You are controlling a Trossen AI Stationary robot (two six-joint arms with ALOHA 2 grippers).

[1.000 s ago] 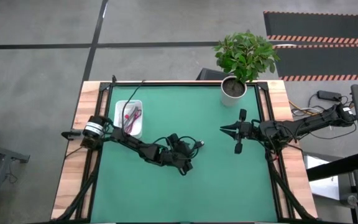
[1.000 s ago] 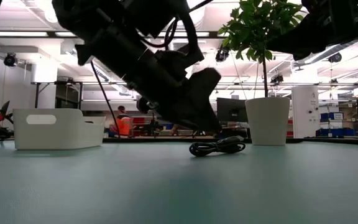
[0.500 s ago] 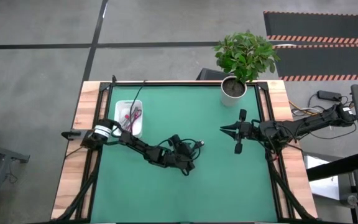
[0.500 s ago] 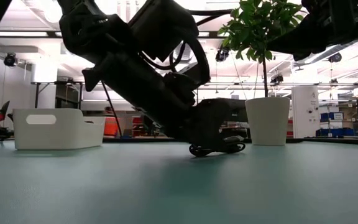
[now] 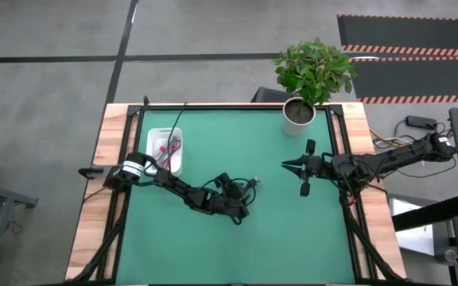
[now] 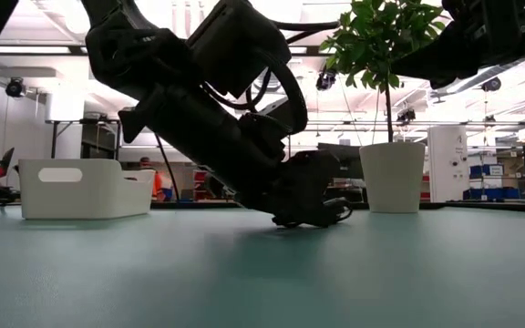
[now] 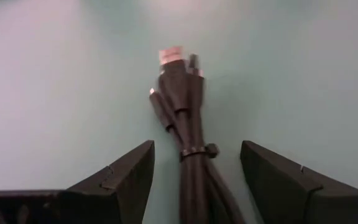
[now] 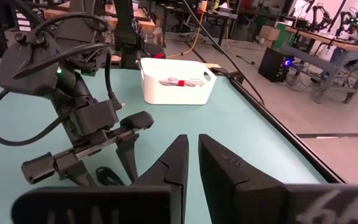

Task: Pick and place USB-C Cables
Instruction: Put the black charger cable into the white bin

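My left gripper's fingers are beside the black bundle's tie (image 7: 195, 151), low over the green mat, so my left gripper closes next. Closing now would catch the bundle.
A black USB-C cable bundle (image 7: 188, 143) lies flat on the green mat near the table's middle (image 5: 253, 183). My left gripper (image 7: 194, 174) is open and low over the mat. Its fingers stand one on either side of the bundle's near part, apart from it. In the low view the left gripper (image 6: 303, 205) hides most of the bundle (image 6: 337, 211). My right gripper (image 5: 286, 165) is shut and empty, hovering right of the middle. A white bundle with a red tie (image 8: 179, 82) lies in the white tray (image 5: 164, 137), and red shows there too. No grey bundle shows.
The white tray (image 6: 80, 187) stands at the far left of the mat. A potted plant in a white pot (image 5: 299, 113) stands at the far right. The mat (image 5: 285, 238) is bare green toward the near edge. Wooden strips border the mat on both sides.
My left gripper has come down to the mat and moved toward the black cable bundle, so that its open fingers now straddle it. The bundle has stayed where it was. My right arm has kept still.
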